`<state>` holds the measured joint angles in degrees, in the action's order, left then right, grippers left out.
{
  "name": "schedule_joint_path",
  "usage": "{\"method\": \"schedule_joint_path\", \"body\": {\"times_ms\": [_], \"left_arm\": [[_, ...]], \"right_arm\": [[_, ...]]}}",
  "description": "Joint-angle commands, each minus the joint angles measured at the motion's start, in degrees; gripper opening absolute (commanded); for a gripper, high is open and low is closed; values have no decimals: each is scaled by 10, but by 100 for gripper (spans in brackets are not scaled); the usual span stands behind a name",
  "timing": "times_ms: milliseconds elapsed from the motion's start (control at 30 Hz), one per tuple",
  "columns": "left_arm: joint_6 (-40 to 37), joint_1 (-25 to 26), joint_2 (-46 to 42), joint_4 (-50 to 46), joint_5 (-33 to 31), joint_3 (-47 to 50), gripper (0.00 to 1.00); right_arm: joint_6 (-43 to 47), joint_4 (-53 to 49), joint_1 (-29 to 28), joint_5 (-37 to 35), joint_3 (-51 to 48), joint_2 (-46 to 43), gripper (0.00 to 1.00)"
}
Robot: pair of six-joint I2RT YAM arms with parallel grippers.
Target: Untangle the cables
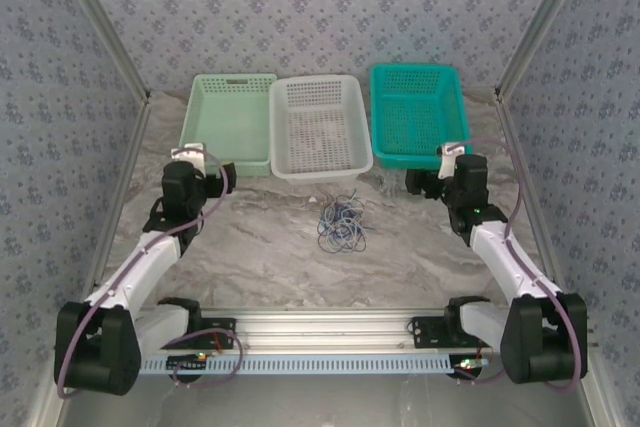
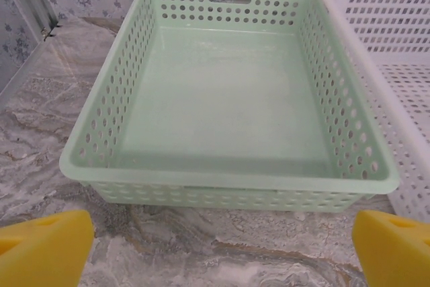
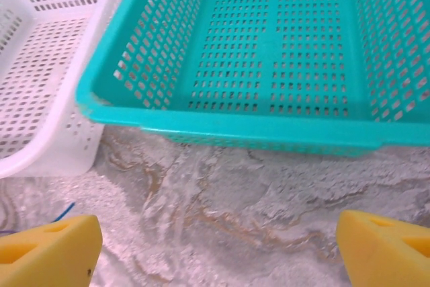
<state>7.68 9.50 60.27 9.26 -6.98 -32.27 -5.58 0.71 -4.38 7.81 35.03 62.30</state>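
Observation:
The cables need untangling, so my right gripper needs to grab only a whitish piece of cable at the heap's edge and leave blue and purple loops free.
The cables (image 1: 341,223) lie in a small tangled heap of blue, dark purple and whitish loops on the marbled table, just in front of the white basket. A short blue cable end (image 3: 65,212) pokes in at the lower left of the right wrist view. My left gripper (image 2: 222,247) hovers open over bare table in front of the mint green basket, its yellow fingertips (image 2: 44,247) far apart with nothing between them. Before the teal basket, my right gripper (image 3: 218,247) is open too and holds nothing. Both grippers stand well to either side of the tangle.
Three perforated baskets stand side by side at the back: mint green (image 1: 232,123), white (image 1: 318,128), teal (image 1: 418,114). All look empty. Patterned walls close in the left, right and back. A metal rail (image 1: 320,332) with the arm bases runs along the near edge.

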Motion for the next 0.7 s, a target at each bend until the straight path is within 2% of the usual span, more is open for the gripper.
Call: {"method": "schedule_joint_path", "body": {"times_ms": [0,133,233,367,500,600,667], "left_arm": [[7,4,40,-38,44,-66,99],[21,3,133,-87,74,-162,95],[35,10,162,-70,129,-183,89],[30,50,161,-54,137,-165,88],[3,101,148,-75,121,-153,88],[9,121,133,-66,116,-134,89],[15,127,122,-61,115,-122,89]], "right_arm": [[-38,-50,-22,26,41,0,91],[-41,-124,-54,46,139,65,87],[-25,-173,-92,70,173,90,84],[-42,-212,-159,54,149,74,80],[-58,-221,-258,38,118,48,77],[-69,-215,-330,5,106,51,76],[-85,-209,-358,-7,101,60,75]]}}
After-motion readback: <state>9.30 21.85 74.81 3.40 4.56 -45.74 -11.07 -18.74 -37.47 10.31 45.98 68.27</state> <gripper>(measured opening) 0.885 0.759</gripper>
